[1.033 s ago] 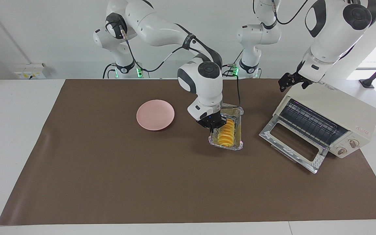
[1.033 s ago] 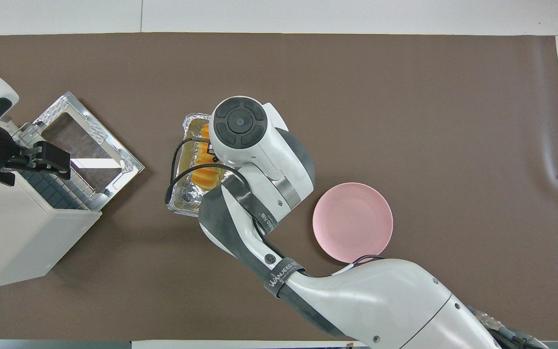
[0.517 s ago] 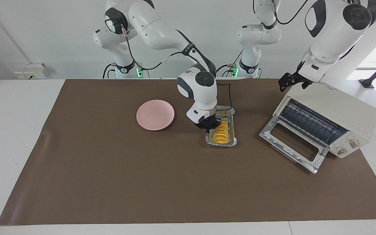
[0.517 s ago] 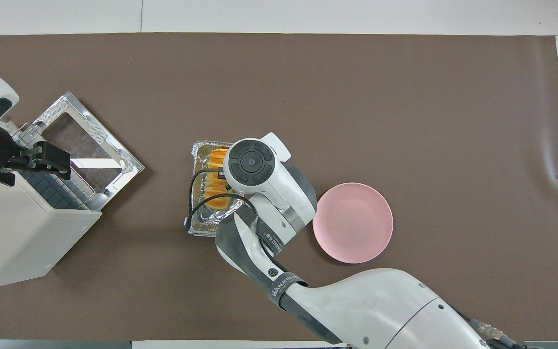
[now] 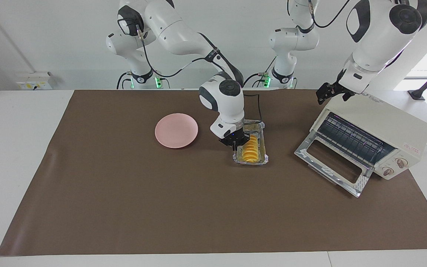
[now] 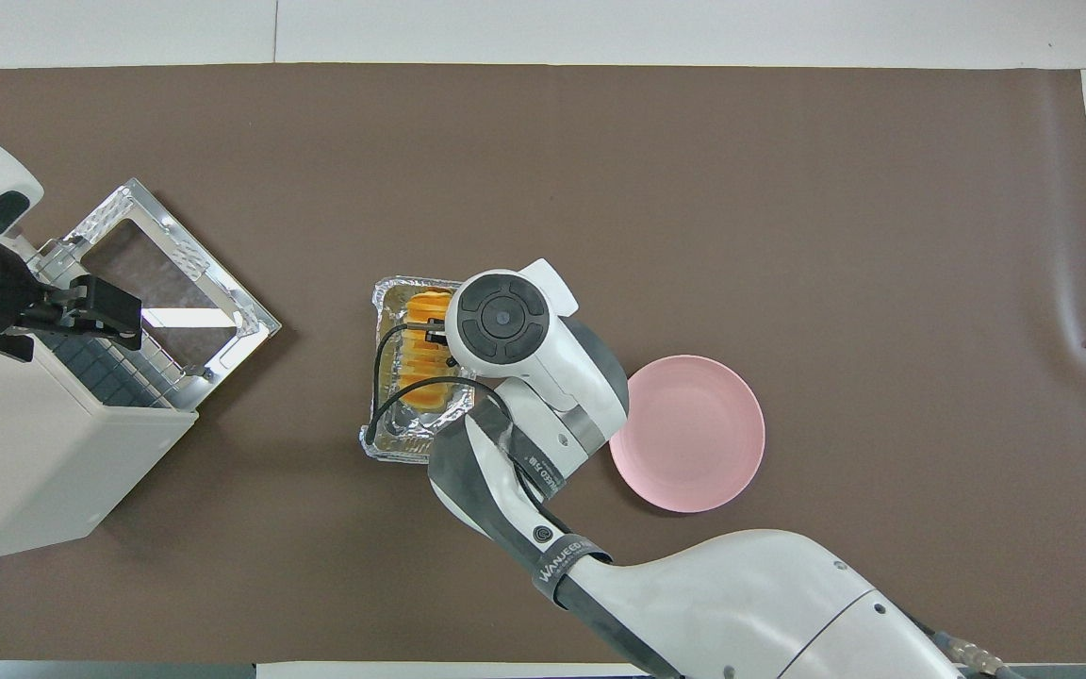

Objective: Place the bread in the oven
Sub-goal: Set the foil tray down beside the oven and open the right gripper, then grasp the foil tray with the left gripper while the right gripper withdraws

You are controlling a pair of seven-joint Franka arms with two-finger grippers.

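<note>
My left gripper is to slide the bread onto the oven's wire rack [image 6: 115,373], so it should grab the foil tray by its rim [image 6: 377,311] next.
The yellow-orange ridged bread [image 5: 251,150] lies in a crinkled silver foil tray [image 5: 262,160] that rests on the brown mat, between the pink plate and the oven. My right gripper [image 5: 236,144] is shut on the tray's rim on the plate's side. In the overhead view its wrist covers part of the bread [image 6: 419,325] and the tray [image 6: 392,443]. The cream-white oven [image 5: 384,122] stands at the left arm's end, its glass door [image 5: 332,163] dropped open and its wire rack showing. My left gripper [image 5: 333,93] hangs open over the oven's top front edge.
A pink plate [image 5: 176,130] lies on the mat toward the right arm's end, next to the right wrist in the overhead view [image 6: 694,434]. The oven's open door [image 6: 175,273] juts out toward the tray. The oven's two knobs [image 5: 395,167] face away from the robots.
My right gripper has lowered the foil tray with the bread from the air onto the mat, shifting it slightly toward the plate and the robots. The left arm has not moved.
</note>
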